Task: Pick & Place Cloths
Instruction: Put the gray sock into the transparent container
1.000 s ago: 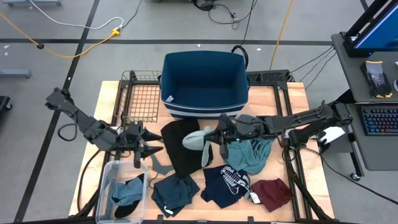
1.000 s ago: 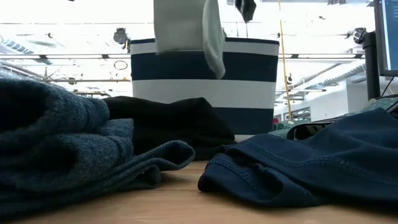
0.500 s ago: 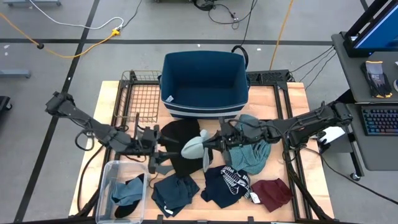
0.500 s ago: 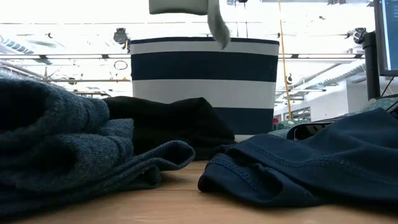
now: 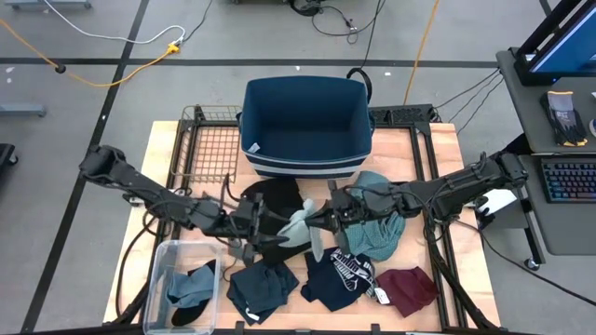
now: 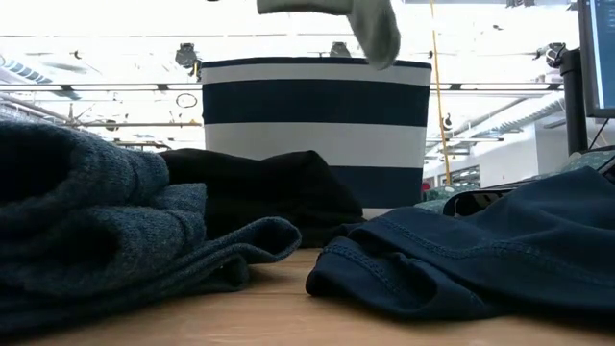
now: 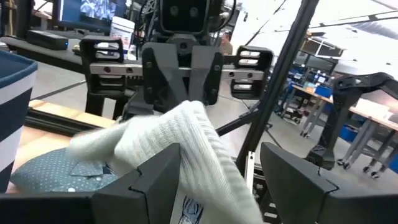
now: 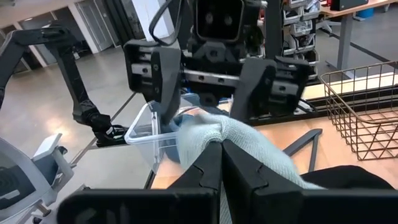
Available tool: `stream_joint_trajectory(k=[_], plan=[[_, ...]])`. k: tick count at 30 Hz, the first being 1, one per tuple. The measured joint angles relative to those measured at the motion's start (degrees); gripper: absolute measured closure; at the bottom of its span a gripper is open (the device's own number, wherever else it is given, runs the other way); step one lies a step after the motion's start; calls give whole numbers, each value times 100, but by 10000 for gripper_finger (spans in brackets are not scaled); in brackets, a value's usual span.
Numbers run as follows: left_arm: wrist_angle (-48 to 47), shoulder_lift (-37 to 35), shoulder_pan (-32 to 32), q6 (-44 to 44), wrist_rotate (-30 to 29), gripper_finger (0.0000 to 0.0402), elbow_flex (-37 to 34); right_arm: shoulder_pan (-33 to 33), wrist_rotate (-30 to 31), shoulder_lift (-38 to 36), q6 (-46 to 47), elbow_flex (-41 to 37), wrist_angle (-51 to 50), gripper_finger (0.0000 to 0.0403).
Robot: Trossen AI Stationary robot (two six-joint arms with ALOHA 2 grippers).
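Observation:
Next, my left gripper grabs the pale green cloth by its dangling loose end, to take the cloth on to the clear bin.
A pale green cloth hangs in the air between my two grippers, above the black cloth. My right gripper comes from the table's right and is shut on it. My left gripper faces it from the left, open, with one finger on each side of the cloth's free end. On the table lie a teal checked cloth, a navy cloth with white print, a maroon cloth and a dark teal cloth. My right gripper pinches a bunched part of the pale green cloth between its two shut fingers, which lie level and come from the table's right. The cloth is lifted clear of the table; its free end droops toward my left gripper. My left gripper: whether its fingers touch the cloth, I cannot tell.
A navy basket with white stripes stands at the table's far middle, with a wire basket to its left. A clear bin holding cloths sits at the near left. A grey hanger lies by the black cloth.
My left gripper has gone toward the table's right and slightly down, up to the pale green cloth, so that its open fingers now stand on either side of it. The cloth, still in my right gripper, has swung and risen higher in the low view.

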Motion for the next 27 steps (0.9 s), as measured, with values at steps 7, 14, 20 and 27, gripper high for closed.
stream_joint_trajectory(k=[7,14,20,27], plan=[[449,362,278,-148,130,176,0,0,-13,0,-56,0,-4,403],[407,698,619,-107,783,176,430,0,-21,0,-93,0,-10,403],[-74,986,847,-102,1383,176,809,2,-43,-2,-126,0,-47,403],[-130,1399,1033,-161,1864,176,1167,-2,-45,-4,-171,0,-33,403]])
